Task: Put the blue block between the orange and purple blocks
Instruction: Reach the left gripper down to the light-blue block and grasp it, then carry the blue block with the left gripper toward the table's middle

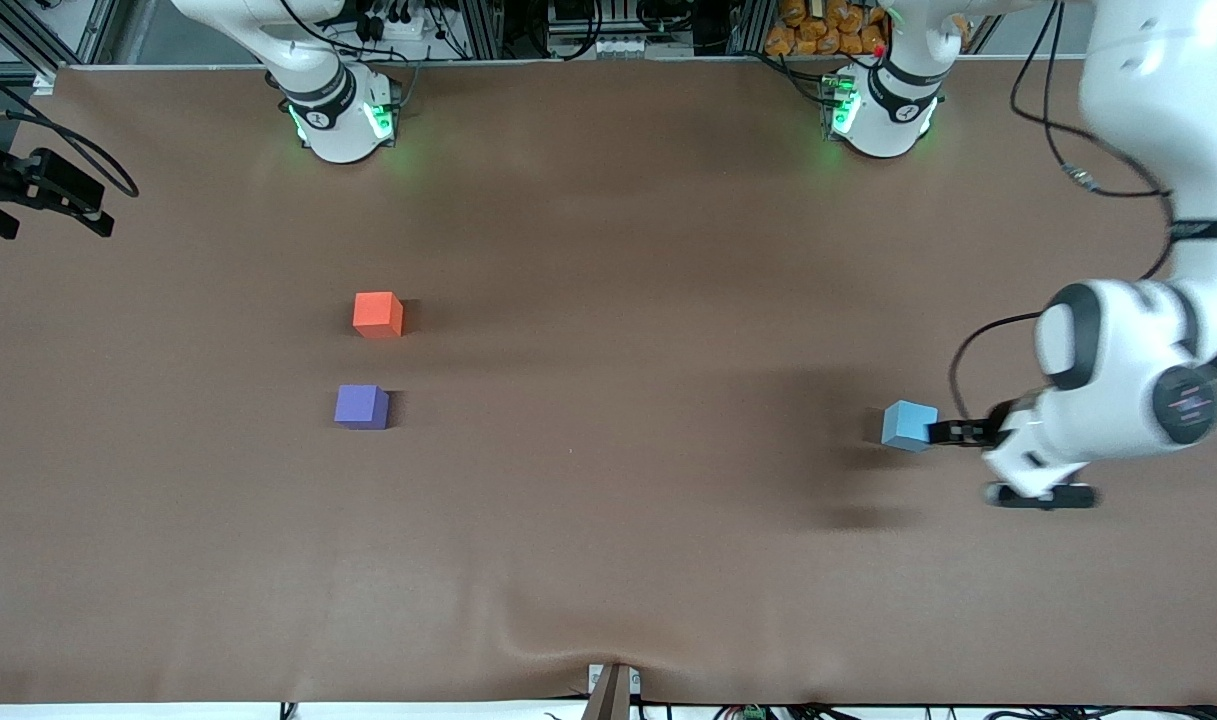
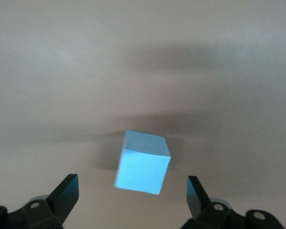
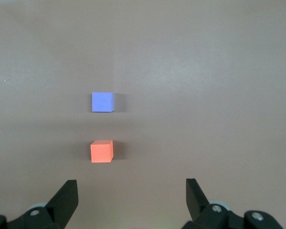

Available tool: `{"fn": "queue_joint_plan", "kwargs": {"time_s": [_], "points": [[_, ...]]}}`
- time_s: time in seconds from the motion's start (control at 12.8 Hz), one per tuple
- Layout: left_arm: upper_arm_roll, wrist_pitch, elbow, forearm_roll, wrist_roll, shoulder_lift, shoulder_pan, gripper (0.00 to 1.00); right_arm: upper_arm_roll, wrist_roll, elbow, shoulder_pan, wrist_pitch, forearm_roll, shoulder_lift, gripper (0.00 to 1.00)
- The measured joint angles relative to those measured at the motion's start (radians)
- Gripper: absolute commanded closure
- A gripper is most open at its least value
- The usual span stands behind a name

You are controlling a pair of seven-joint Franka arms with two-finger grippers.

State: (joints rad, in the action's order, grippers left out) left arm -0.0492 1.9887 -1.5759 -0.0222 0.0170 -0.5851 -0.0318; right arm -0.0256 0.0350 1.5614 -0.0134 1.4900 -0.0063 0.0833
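Note:
I will place the blue block (image 1: 909,425) between the orange and purple blocks, so next I will grab it by its opposite sides with my left gripper.
The blue block (image 1: 909,425) (image 2: 143,162) rests on the brown table toward the left arm's end. My left gripper (image 1: 953,432) (image 2: 132,186) is above it and open; its fingers are still short of the block, without touching it. The orange block (image 1: 377,314) (image 3: 102,151) and the purple block (image 1: 361,406) (image 3: 102,101) sit toward the right arm's end. The purple one is nearer the front camera, with a gap of about one cube between them. My right gripper (image 3: 132,188) hangs open and empty high above the table, and it shows at the left edge of the front view.
The two arm bases (image 1: 338,115) (image 1: 880,110) stand at the table's back edge. My black right gripper (image 1: 38,185) juts in at the right arm's end. The brown cloth (image 1: 568,640) ripples at the front edge.

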Motion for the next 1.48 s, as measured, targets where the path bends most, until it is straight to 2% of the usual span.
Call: {"fn": "queue_joint_plan", "kwargs": {"time_s": [0.23, 0.47, 0.55, 0.62, 0.7, 0.78, 1.09, 1.33, 1.48], "points": [[0.000, 0.033, -0.024, 0.097, 0.000, -0.069, -0.039, 0.00, 0.000, 0.000, 0.000, 0.000, 0.000, 0.000, 0.000, 0.00], [0.002, 0.045, -0.026, 0.112, 0.000, -0.109, -0.039, 0.00, 0.000, 0.000, 0.000, 0.000, 0.000, 0.000, 0.000, 0.00], [0.002, 0.045, -0.026, 0.112, 0.000, -0.114, -0.039, 0.16, 0.000, 0.000, 0.000, 0.000, 0.000, 0.000, 0.000, 0.00], [0.002, 0.045, -0.028, 0.113, 0.000, -0.117, -0.039, 0.76, 0.000, 0.000, 0.000, 0.000, 0.000, 0.000, 0.000, 0.00], [0.002, 0.045, -0.029, 0.113, 0.000, -0.119, -0.039, 0.92, 0.000, 0.000, 0.000, 0.000, 0.000, 0.000, 0.000, 0.00], [0.001, 0.045, -0.030, 0.113, 0.000, -0.119, -0.040, 0.98, 0.000, 0.000, 0.000, 0.000, 0.000, 0.000, 0.000, 0.00], [-0.004, 0.051, -0.020, 0.113, 0.001, -0.110, -0.064, 0.99, 0.000, 0.000, 0.000, 0.000, -0.001, 0.000, 0.000, 0.00], [-0.017, 0.046, -0.014, 0.110, 0.125, -0.056, -0.186, 0.99, 0.000, 0.000, 0.000, 0.000, -0.001, 0.000, 0.000, 0.00], [-0.055, 0.042, -0.005, 0.080, 0.272, -0.026, -0.292, 0.99, 0.000, 0.000, 0.000, 0.000, -0.001, 0.000, 0.000, 0.00]]}}
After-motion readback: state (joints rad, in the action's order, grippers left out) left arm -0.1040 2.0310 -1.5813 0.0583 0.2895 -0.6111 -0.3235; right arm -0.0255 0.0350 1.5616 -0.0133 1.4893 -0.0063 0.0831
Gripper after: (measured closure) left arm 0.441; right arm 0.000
